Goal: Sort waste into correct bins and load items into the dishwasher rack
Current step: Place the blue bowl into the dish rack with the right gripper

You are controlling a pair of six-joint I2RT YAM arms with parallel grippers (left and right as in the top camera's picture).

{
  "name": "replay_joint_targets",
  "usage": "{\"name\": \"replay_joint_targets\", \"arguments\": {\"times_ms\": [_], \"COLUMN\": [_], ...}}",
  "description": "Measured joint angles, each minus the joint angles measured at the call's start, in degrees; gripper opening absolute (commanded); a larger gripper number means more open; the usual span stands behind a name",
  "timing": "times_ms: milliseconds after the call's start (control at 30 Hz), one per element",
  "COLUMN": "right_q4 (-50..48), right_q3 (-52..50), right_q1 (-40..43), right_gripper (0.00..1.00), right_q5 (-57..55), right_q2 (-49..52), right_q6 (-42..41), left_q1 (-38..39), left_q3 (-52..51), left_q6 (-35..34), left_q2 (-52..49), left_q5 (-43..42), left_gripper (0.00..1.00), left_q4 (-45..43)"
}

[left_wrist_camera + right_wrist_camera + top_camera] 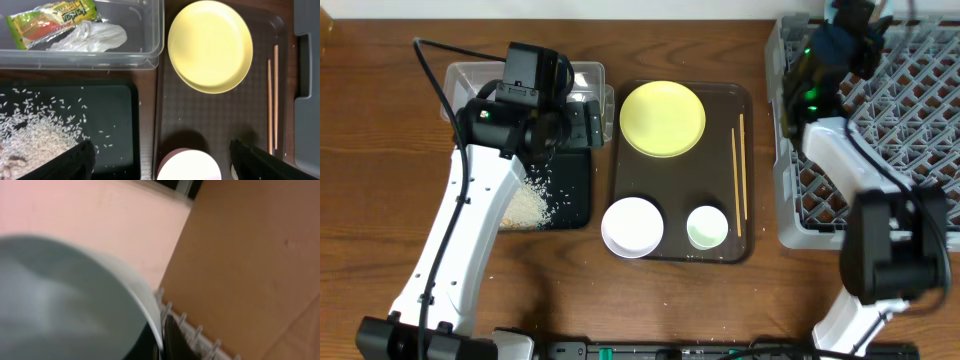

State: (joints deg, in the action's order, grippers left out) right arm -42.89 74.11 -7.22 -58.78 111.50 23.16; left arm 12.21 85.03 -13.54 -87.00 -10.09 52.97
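Note:
I need to lower the light blue bowl in my fingers about 12 cm and move it about 7 cm outward before my right gripper lets go of it, because it is still high above the rack.
My left gripper (563, 122) is open and empty, hovering over the gap between the clear tub (590, 78) and the black tray (575, 190). In the left wrist view its fingers (162, 162) straddle the white bowl (190, 167). The snack wrapper (50, 19) and white paper (92, 37) lie in the clear tub (150, 55). Rice (35, 140) lies on the black tray (115, 105). My right gripper (840, 42) is shut on the rim of the light blue bowl (60, 295), held over the far end of the dishwasher rack (900, 150); its jaws (162, 340) pinch the rim.
The brown serving tray (675, 175) holds the yellow plate (662, 118), white bowl (632, 227), small white cup (707, 227) and two chopsticks (739, 175). Rack tines (200, 332) show below the bowl. The left arm covers much of the tub.

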Motion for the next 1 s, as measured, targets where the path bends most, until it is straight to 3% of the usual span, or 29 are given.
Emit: {"name": "replay_joint_targets", "arguments": {"times_ms": [133, 333, 1000], "right_q4": [-7.82, -9.73, -8.79], "right_q3": [-0.07, -0.15, 2.75], "right_q1": [0.0, 0.0, 0.68], "right_gripper": [0.01, 0.01, 0.01], "right_q5": [-1.27, -1.4, 3.08], "right_q2": [8.31, 14.6, 15.69], "right_q6": [6.95, 10.8, 10.99], "left_q1": [0.0, 0.0, 0.0], "left_q3": [0.0, 0.0, 0.0], "left_q6": [0.0, 0.0, 0.0], "left_q2": [0.0, 0.0, 0.0], "left_q5": [0.0, 0.0, 0.0], "left_gripper": [0.88, 0.89, 0.89], "left_q4": [-0.09, -0.04, -0.04]}}
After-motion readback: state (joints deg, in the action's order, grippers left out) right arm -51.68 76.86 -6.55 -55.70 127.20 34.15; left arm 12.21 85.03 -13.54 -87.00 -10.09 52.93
